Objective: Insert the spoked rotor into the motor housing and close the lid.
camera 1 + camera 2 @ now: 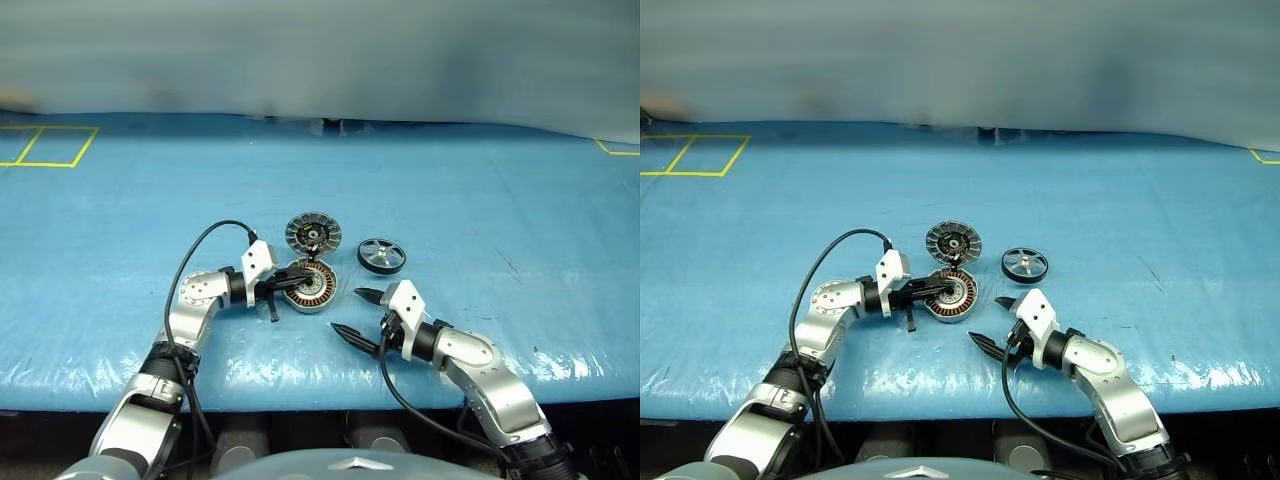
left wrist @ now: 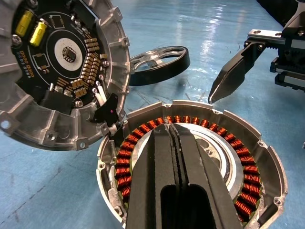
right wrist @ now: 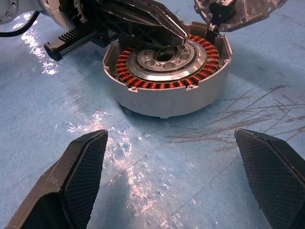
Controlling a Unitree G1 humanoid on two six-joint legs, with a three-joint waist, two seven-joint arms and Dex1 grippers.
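The spoked rotor is about as wide as my open fingers, so I should pick it up next by its narrow black rim [image 1: 388,270] with my right gripper.
The motor housing [image 1: 318,290] lies open on the blue table, its copper windings [image 2: 127,162] ringing a silver centre. Its lid [image 1: 313,234] stands hinged open just behind it, showing a circuit board [image 2: 62,57]. The spoked rotor [image 1: 381,255] lies flat to the right of the lid, apart from both. My left gripper [image 1: 298,283] is shut with nothing in it, and its fingertips [image 3: 162,28] reach in from the left over the housing's centre. In front of the housing, to the right, my right gripper [image 1: 356,312] stands open and empty, pointing at the housing [image 3: 167,90].
Yellow tape lines [image 1: 50,146] mark the table's far left corner, with another [image 1: 615,150] at the far right. The table's front edge [image 1: 300,400] runs close below both arms. A black cable [image 1: 205,240] loops above the left wrist.
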